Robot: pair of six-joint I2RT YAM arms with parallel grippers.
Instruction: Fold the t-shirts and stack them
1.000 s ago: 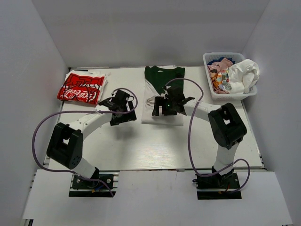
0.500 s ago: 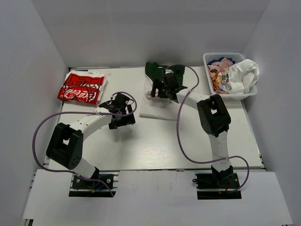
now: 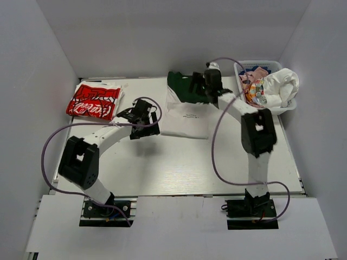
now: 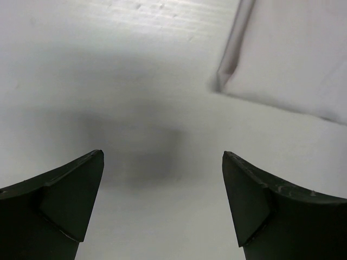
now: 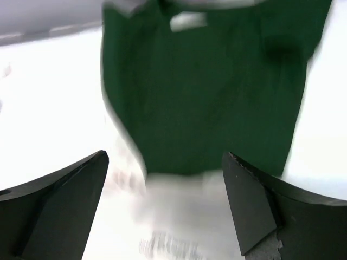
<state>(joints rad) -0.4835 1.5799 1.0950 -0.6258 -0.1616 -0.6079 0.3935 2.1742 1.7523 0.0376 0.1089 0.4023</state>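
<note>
Next, the left gripper grabs the green-and-white t-shirt by its near hem corner [image 3: 163,134], to fold that hem edge over toward the t-shirt's collar [image 3: 183,79].
A folded green-and-white t-shirt [image 3: 187,116] lies at the table's back centre, its white lower part with small black text in front and its dark green top part behind. A folded red-and-white printed t-shirt [image 3: 95,100] lies at the back left. My left gripper [image 3: 153,126] is open and empty, just left of the green-and-white shirt's white part; its corner shows in the left wrist view [image 4: 293,54]. My right gripper [image 3: 201,86] is open and empty above the right side of that shirt's green part; the right wrist view shows the green cloth [image 5: 206,92] and white cloth [image 5: 184,216], blurred.
A white lattice basket [image 3: 242,103] at the back right holds several crumpled shirts, pink, blue and white [image 3: 279,86]. White walls close the table on three sides. Purple cables loop from both arms.
My right gripper has moved from over the green-and-white shirt's white part to the back, above its green part. My left gripper has shifted right toward the green-and-white shirt's left edge.
</note>
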